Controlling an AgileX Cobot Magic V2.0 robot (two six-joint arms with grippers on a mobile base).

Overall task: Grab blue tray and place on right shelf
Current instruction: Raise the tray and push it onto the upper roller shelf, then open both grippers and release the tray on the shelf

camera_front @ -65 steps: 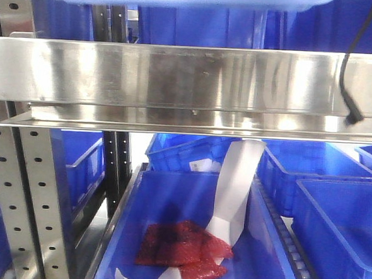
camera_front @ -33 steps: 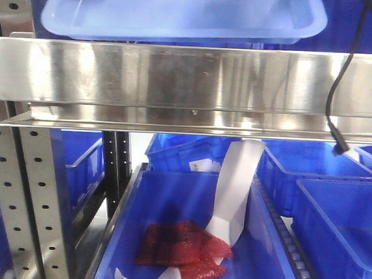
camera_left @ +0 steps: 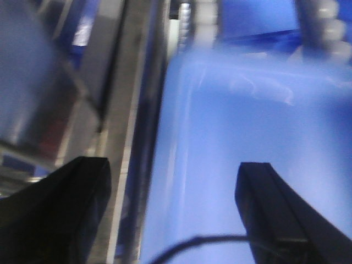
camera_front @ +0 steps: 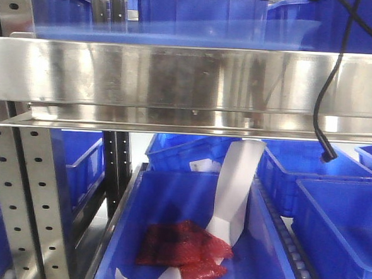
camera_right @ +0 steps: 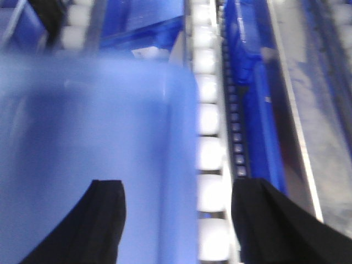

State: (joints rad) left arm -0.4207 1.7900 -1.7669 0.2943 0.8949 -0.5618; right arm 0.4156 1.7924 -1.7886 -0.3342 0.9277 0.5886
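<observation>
I need to back my left gripper away from the blue tray [camera_front: 44,31] next, because the tray is already on the shelf [camera_front: 196,70].
The blue tray [camera_front: 179,36] shows edge-on as a pale blue band just above the right shelf's broad steel front rail [camera_front: 177,79]. In the left wrist view my left gripper [camera_left: 173,209] is open. One finger is over the steel rail [camera_left: 118,110] and the other over the tray [camera_left: 236,137], with the tray's left rim between them. In the right wrist view my right gripper [camera_right: 179,220] is open and straddles the right rim of the tray [camera_right: 82,121]. One finger is over the tray and the other over the white rollers [camera_right: 209,159].
Deep blue bins stand behind the tray [camera_front: 194,7] and on the level below. One lower bin [camera_front: 266,271] holds a red mesh bag [camera_front: 183,243] and a white paper strip [camera_front: 237,187]. A black cable [camera_front: 323,116] hangs across the rail at right. A perforated upright [camera_front: 37,200] stands at left.
The tray has come down from the top of the view and flattened out, so it now shows edge-on just above the rail. The black cable's end hangs lower.
</observation>
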